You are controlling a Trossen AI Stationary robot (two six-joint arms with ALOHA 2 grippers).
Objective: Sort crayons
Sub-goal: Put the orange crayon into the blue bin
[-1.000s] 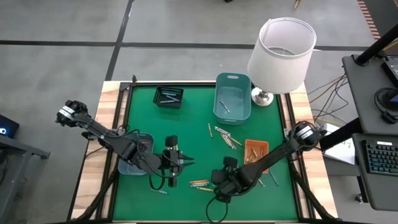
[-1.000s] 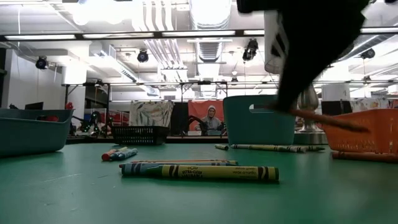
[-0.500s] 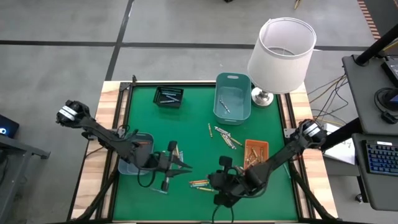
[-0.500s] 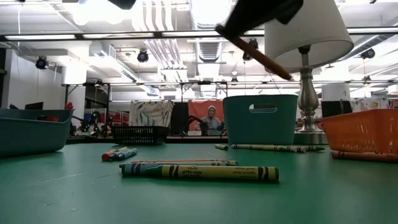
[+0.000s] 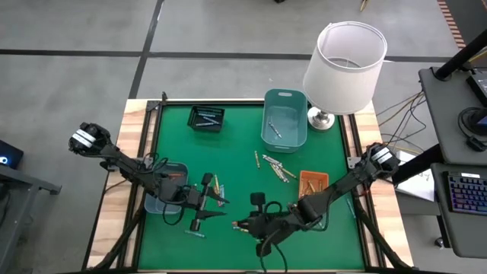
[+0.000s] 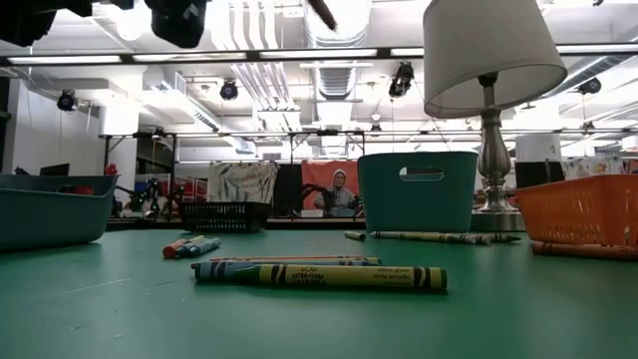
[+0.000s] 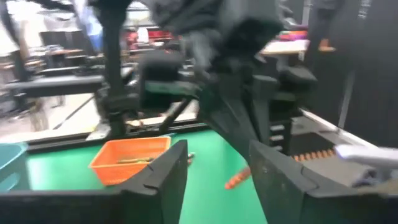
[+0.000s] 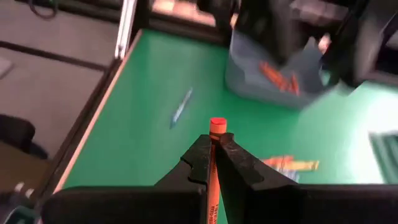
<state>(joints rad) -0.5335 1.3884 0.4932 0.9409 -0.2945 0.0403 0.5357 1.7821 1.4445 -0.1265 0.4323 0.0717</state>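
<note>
My left gripper needs to grab the orange-red crayon next by its pointed end, to sort it into the grey-blue tray.
My right gripper (image 5: 237,225) (image 8: 212,140) is shut on an orange-red crayon (image 8: 217,124) above the green mat, near the table's front. My left gripper (image 5: 221,199) (image 7: 217,149) hovers open just left of it, facing it. The crayon's tip (image 7: 238,179) shows in front of the left fingers; whether they touch it I cannot tell. Other crayons lie flat on the mat: yellow, blue and orange ones (image 6: 319,274), a blue one (image 8: 180,107) and a loose group (image 5: 274,166). Orange crayons (image 8: 277,78) lie in the grey-blue tray (image 5: 163,194). My right gripper pinches the orange-red crayon between its two fingers, and the crayon lies along them. Its free end (image 8: 217,124) sticks out past the fingertips toward the table's left. The crayon is lifted clear of the mat, high in the low view (image 6: 321,10).
A black basket (image 5: 206,118) and a teal bin (image 5: 284,118) stand at the far side, and an orange tray (image 5: 312,185) at the right. A lamp (image 5: 346,57) rises at the far right corner. Black rails edge the mat.
My right gripper has carried the crayon up and toward the table's left edge, close to my left gripper, and the crayon has climbed out of the low view's middle. My left gripper has opened and stayed roughly in place.
</note>
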